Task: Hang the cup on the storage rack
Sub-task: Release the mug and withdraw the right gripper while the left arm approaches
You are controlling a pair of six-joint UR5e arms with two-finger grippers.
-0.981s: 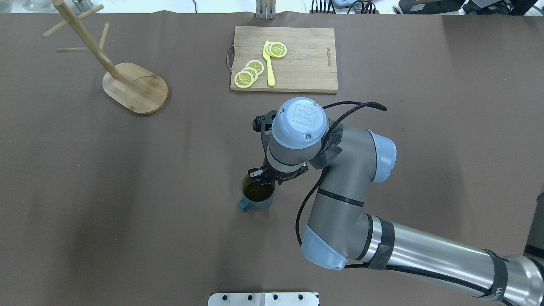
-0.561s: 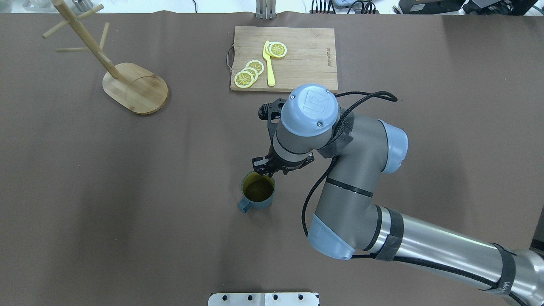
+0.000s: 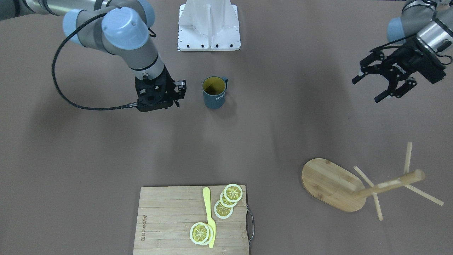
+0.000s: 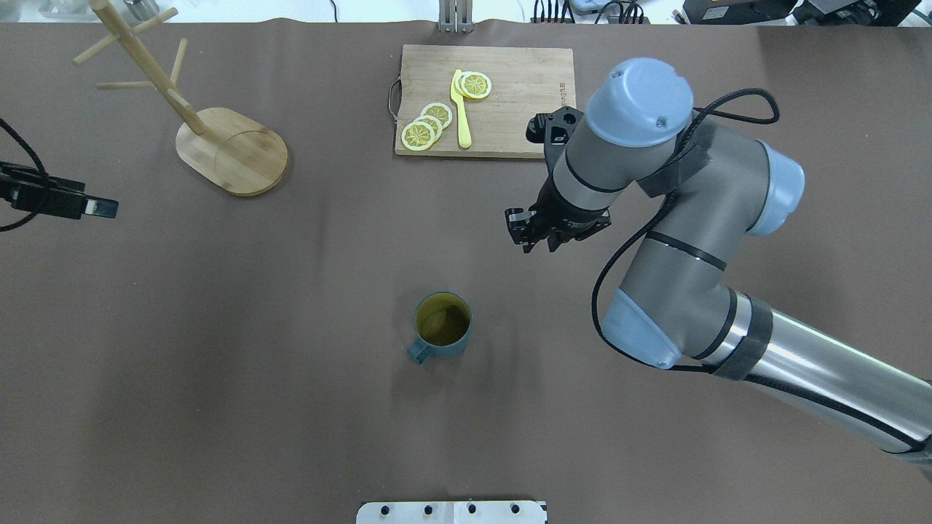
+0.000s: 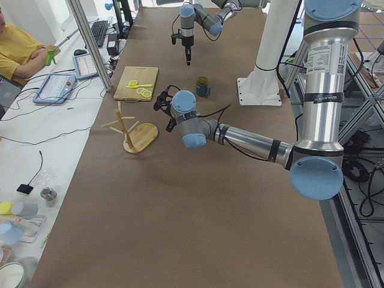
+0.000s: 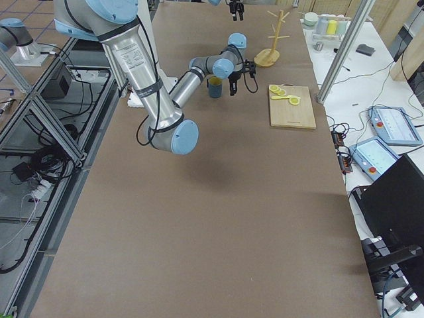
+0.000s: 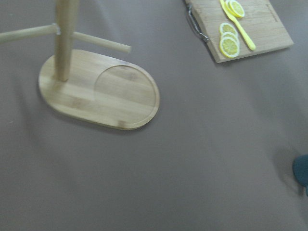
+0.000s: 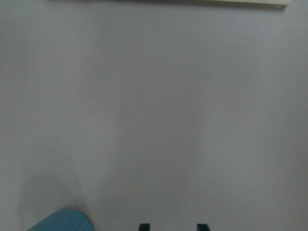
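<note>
My left gripper grabs the cup by its handle point(image 3: 225, 81) next, to hang the cup on a peg of the storage rack.
The dark blue-grey cup point(image 4: 441, 325) with an olive-yellow inside stands upright and free on the table, its handle point(image 4: 417, 353) toward the robot's left; it also shows in the front view point(image 3: 214, 92). My right gripper point(image 4: 537, 244) is open and empty, hovering to the cup's far right, well clear of it; its fingertips point(image 8: 144, 226) stand apart. The bamboo storage rack point(image 4: 231, 151) stands at the far left with bare pegs. My left gripper point(image 3: 366, 90) is open and empty, near the table's left edge, on the near side of the rack point(image 3: 331, 184).
A bamboo cutting board point(image 4: 486, 102) with lemon slices and a yellow knife point(image 4: 461, 109) lies at the far middle, just beyond my right wrist. A white mounting plate point(image 4: 451, 511) sits at the near edge.
My right gripper has let go of the cup's rim, risen and moved right and away toward the cutting board. The cup has stayed put. My left gripper has entered at the left edge.
</note>
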